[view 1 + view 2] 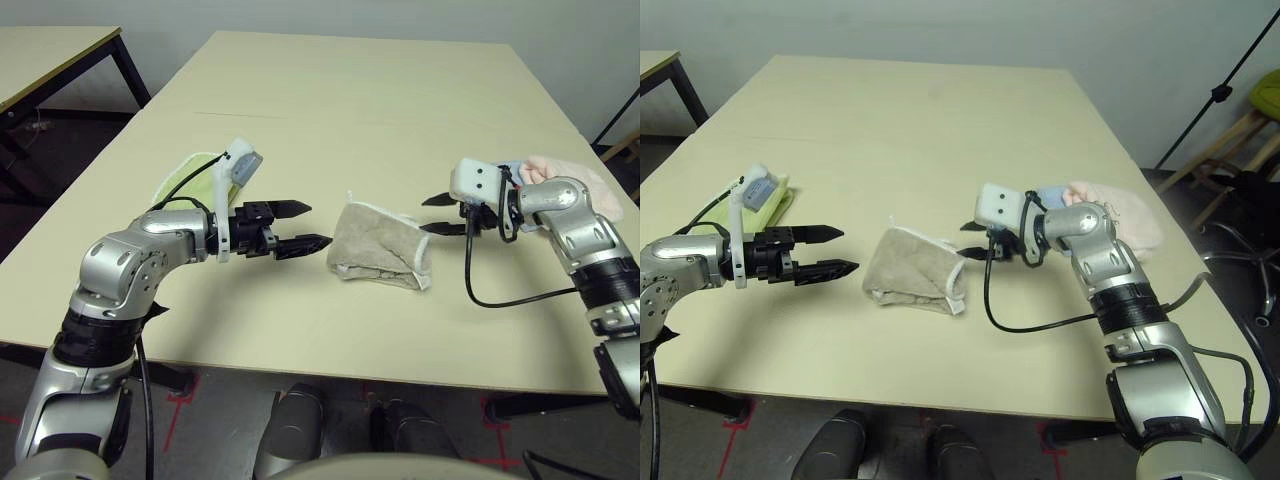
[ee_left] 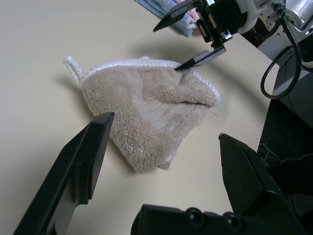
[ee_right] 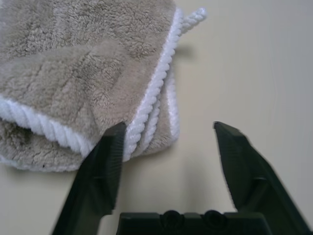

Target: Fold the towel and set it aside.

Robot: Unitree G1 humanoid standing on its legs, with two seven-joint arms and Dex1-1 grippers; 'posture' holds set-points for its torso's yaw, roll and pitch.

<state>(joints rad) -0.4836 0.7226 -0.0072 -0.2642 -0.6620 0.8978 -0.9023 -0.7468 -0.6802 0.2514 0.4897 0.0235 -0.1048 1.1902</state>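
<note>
The towel's thick fold of terry [image 1: 340,262] stands up from the table while the towel's far corner [image 1: 352,204] lies slack, so my left gripper should grab the fold next.
The towel [image 1: 380,248] lies folded into a small beige bundle with white corded edging near the table's front, between my two arms. A white loop sticks out at its far left corner. My left gripper [image 1: 318,224] is open just left of the towel and points at it, a short gap away, with nothing between its fingers [image 2: 93,147]. On the towel's right side, my right gripper [image 1: 424,215] is open too. One of its fingertips [image 3: 115,142] sits at the towel's [image 3: 73,63] white edging; the other is over bare table. Neither gripper holds the cloth.
A lime-green folded towel [image 1: 185,172] lies at the left behind my left wrist. Pale blue and pink cloths [image 1: 1110,205] are piled at the right edge behind my right arm. The beige table [image 1: 380,90] stretches away bare. A second table [image 1: 50,45] stands far left, a wooden stool [image 1: 1250,130] far right.
</note>
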